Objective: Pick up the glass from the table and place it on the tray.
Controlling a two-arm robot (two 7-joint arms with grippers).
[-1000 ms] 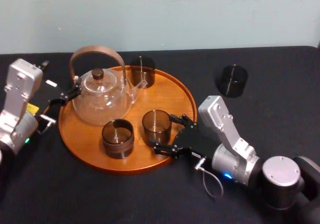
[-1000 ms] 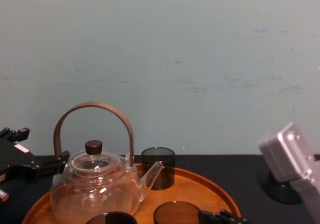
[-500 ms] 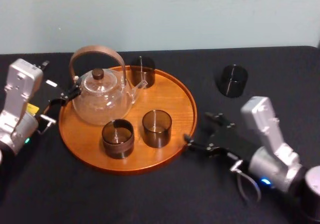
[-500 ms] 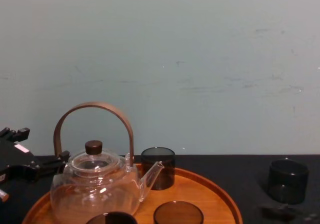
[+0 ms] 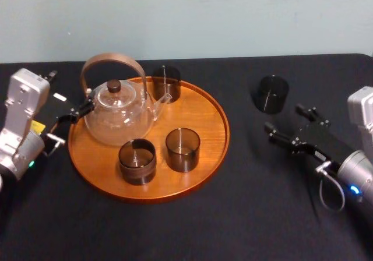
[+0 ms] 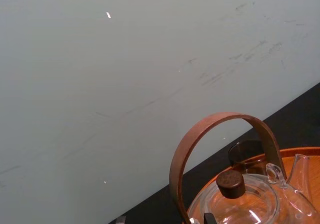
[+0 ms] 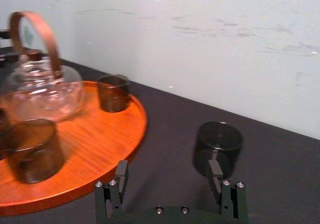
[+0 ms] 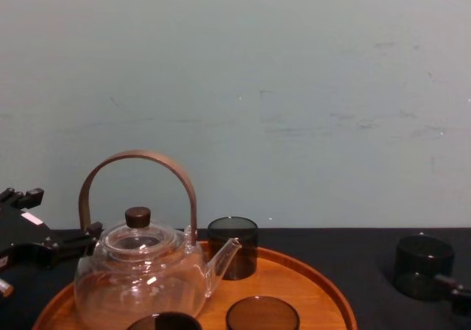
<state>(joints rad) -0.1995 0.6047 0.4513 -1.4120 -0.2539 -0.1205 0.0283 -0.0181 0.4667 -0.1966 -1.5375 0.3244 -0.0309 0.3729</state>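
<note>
The dark smoked glass needs to go on the wooden tray [image 8: 313, 289]. My right gripper should next grab the glass by its round side [image 8: 422, 271].
A dark smoked glass [image 5: 271, 93] stands on the black table, right of the tray; it also shows in the right wrist view [image 7: 218, 143] and the chest view [image 8: 422, 265]. My right gripper [image 5: 284, 118] is open just in front of this glass, a short gap from it, with nothing between its fingers [image 7: 215, 174]. The round orange-brown wooden tray [image 5: 215, 112] carries a clear glass teapot [image 5: 116, 114] and three dark glasses: one at the back [image 5: 166, 81] and two at the front [image 5: 137, 161] [image 5: 182, 149]. My left gripper [image 5: 73, 120] rests open at the tray's left edge beside the teapot.
The black tabletop [image 5: 262, 203] stretches bare in front of the tray. A pale wall [image 8: 294, 87] runs close behind the table. The teapot's tall wooden handle [image 5: 112, 60] arches over it.
My right gripper has drawn away from the front right glass on the tray and swung right across the table to the glass standing there. The left arm has not moved.
</note>
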